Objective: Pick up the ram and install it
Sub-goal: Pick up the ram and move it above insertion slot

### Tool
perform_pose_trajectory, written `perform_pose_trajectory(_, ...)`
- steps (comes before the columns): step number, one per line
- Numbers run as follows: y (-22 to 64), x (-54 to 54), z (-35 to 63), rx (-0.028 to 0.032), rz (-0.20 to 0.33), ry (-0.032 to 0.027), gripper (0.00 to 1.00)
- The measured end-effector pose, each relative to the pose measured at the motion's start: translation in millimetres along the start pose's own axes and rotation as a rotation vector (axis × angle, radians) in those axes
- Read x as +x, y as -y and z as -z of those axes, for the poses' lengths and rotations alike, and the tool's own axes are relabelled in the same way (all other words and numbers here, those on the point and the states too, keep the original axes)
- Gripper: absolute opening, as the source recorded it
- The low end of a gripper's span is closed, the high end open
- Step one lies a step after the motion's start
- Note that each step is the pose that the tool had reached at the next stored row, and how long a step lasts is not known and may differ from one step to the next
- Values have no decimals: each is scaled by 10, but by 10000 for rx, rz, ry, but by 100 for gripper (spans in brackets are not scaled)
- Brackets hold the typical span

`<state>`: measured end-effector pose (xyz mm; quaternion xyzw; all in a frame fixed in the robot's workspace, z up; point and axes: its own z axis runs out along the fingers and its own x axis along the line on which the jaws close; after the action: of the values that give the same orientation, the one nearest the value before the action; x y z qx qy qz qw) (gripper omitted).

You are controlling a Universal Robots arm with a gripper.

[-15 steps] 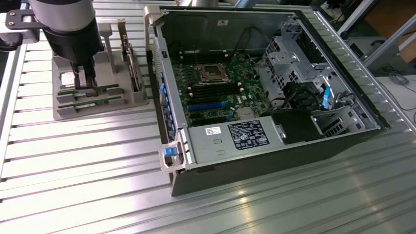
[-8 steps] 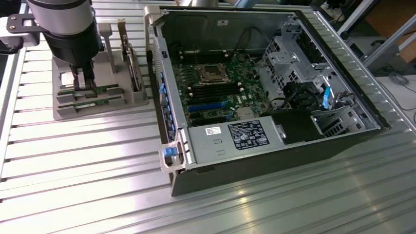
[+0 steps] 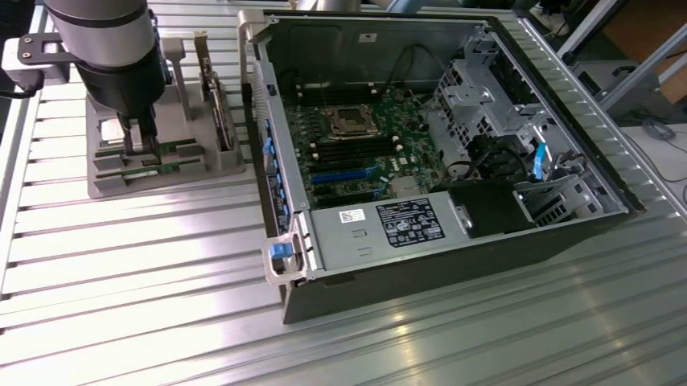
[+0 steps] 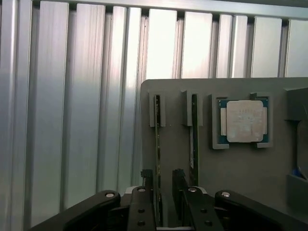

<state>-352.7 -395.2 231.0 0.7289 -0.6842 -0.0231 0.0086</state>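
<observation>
My gripper picks up the ram stick by its exposed long top edge [image 3: 150, 168] next, to install the ram in the motherboard [image 3: 355, 149].
Two ram sticks stand on edge in slots of a grey holder [image 4: 240, 168]: one ram [image 4: 157, 130] and a second [image 4: 194, 130] beside it. My gripper [image 4: 162, 182] is open and low over the holder. Its fingers [image 4: 147, 185] straddle the near end of the first ram, with a gap showing on one side. In the exterior view the gripper [image 3: 140, 145] hangs under the arm at the holder [image 3: 118, 183], on that view's left, with green ram edges [image 3: 161, 148] at its tips.
A square silvery processor [image 4: 244, 120] lies in a pocket of the holder. A flat part [image 3: 220, 108] stands upright in it. The open computer case [image 3: 558, 233] fills the exterior view's right, its motherboard [image 3: 355, 153] exposed. A ribbed metal table [image 3: 129, 273] lies beneath.
</observation>
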Motion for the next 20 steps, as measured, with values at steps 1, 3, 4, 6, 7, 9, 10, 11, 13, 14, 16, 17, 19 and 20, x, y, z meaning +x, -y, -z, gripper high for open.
perform_pose_trajectory(1,0,-3,-19,0,0,0,30)
perform_pose_trajectory(3,-3,-5,-51,-1,0,-1,30)
perform_pose_trajectory(4,-6,-5,-64,-1,0,-1,30)
perform_pose_trajectory(6,-10,-5,-80,0,0,0,30)
perform_pose_trajectory(7,-12,-4,-93,1,0,0,30)
perform_pose_trajectory(9,-15,-4,-127,0,1,0,30)
perform_pose_trajectory(10,-15,-4,-139,0,0,0,30)
perform_pose_trajectory(11,-16,-3,-147,0,1,0,30)
perform_pose_trajectory(13,-29,-4,-185,0,0,0,30)
perform_pose_trajectory(14,-33,-4,-200,0,1,0,30)
perform_pose_trajectory(16,-37,-4,-227,0,2,-1,30)
perform_pose_trajectory(17,-37,-3,-234,0,2,0,30)
perform_pose_trajectory(19,-37,-3,-237,-2,2,-1,30)
perform_pose_trajectory(20,-37,-3,-237,-2,3,-1,30)
